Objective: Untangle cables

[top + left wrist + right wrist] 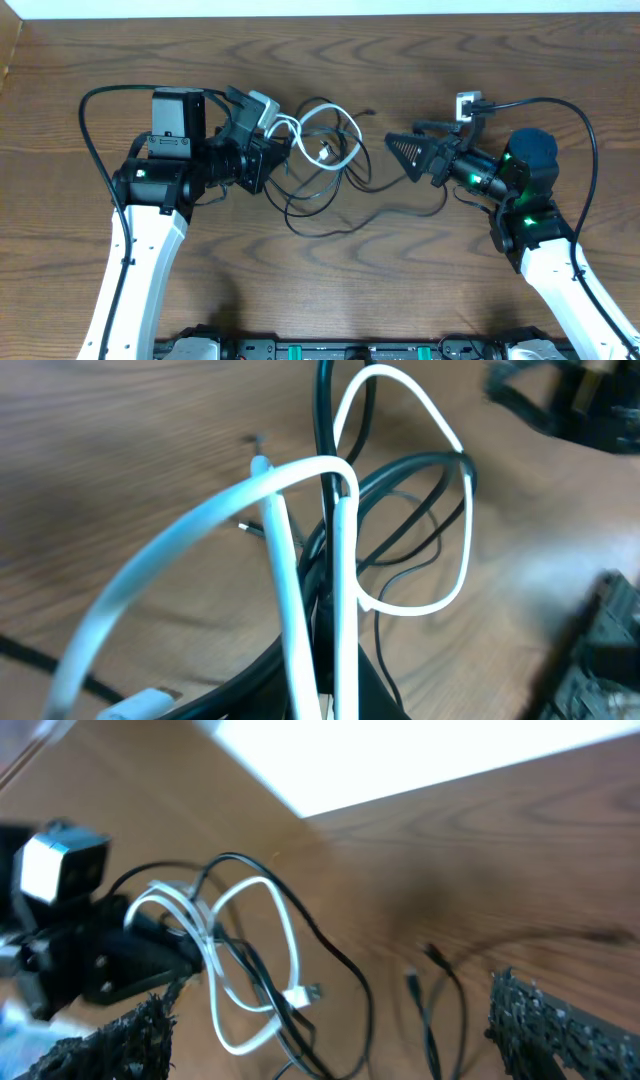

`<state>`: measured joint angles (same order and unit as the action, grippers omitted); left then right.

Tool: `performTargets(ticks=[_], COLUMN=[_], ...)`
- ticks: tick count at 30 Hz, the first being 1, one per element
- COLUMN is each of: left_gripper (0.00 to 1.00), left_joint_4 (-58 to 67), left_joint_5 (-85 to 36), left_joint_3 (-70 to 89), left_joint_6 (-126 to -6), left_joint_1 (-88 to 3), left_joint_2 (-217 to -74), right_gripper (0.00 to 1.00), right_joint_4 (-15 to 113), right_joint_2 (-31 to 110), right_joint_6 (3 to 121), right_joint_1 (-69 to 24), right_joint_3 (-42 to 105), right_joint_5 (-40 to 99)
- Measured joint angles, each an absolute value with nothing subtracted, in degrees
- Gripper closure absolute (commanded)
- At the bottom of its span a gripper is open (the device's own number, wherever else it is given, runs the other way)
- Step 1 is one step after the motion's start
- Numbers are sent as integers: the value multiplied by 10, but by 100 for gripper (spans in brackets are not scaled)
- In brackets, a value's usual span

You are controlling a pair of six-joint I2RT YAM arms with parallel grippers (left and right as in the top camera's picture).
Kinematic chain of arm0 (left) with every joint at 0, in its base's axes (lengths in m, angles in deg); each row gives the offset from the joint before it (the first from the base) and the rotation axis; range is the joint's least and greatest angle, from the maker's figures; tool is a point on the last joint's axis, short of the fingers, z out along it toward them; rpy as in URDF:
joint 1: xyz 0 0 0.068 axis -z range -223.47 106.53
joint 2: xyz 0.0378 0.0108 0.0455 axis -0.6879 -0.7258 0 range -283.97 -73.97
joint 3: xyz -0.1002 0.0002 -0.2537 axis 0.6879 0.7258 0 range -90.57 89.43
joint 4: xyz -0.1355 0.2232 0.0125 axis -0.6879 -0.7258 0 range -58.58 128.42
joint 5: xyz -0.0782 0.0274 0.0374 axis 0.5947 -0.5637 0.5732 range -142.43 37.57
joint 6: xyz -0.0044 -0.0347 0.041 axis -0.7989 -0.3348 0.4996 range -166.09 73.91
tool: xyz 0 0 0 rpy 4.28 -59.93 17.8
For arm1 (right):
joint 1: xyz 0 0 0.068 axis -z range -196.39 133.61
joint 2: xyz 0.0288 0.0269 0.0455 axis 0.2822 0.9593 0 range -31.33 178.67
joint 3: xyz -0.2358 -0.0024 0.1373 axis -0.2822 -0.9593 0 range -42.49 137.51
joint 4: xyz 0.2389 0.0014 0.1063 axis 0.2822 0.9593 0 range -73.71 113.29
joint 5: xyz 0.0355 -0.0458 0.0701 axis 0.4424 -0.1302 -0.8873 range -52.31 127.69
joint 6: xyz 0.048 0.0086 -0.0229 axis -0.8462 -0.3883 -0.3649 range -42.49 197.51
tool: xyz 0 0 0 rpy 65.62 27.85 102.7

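I will next grab the white cord by its loop's outer bend with my right gripper, opposite my left gripper. The cord's plug stays free that way, so I can untangle the cord.
The cables (322, 160) lie tangled mid-table: a white cord looped (335, 132) among thin black cords (330, 205). My left gripper (268, 150) is shut on the tangle's left end. In the left wrist view the white cord (340, 560) and black cords (400, 470) rise out from between the jaws (325, 705). My right gripper (395, 150) is open and empty, just right of the tangle. In the right wrist view its fingers (340, 1040) straddle the cords, with the white cord's plug (305, 992) and two black plug ends (425, 970) in front.
The wooden table (420, 60) runs out at the far edge, with a white floor beyond (400, 750). A thick black robot cable (560, 105) arcs over the right arm from its small wrist camera (467, 103). Another (90, 130) arcs by the left arm.
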<state>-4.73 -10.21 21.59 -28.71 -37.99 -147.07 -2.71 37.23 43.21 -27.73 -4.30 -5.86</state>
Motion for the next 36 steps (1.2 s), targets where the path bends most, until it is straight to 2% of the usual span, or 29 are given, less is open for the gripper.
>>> performTargets(ticks=[5,16,22,28,36], left_gripper=[92,93,92,92,92], left_joint_4=[-50,-31,-22,-16,-12], left_joint_5=[-25,24,28,31,55], left_joint_3=[216,216,216,216,216], left_joint_6=[-237,-228,-226,-222,-222], left_joint_1=[-380,-380,-380,-380,-380], left_joint_2=[-1470,-1470,-1470,-1470,-1470], right_gripper=[1,1,15,40,51], right_joint_4=[-40,-66,-84,-97,-104], right_joint_2=[372,372,372,372,372], right_joint_6=[460,468,470,473,472], right_joint_1=[-277,-295,-314,-322,-325], right_joint_3=[-43,-43,-43,-43,-43], right_joint_5=[-114,-127,-130,-131,-131])
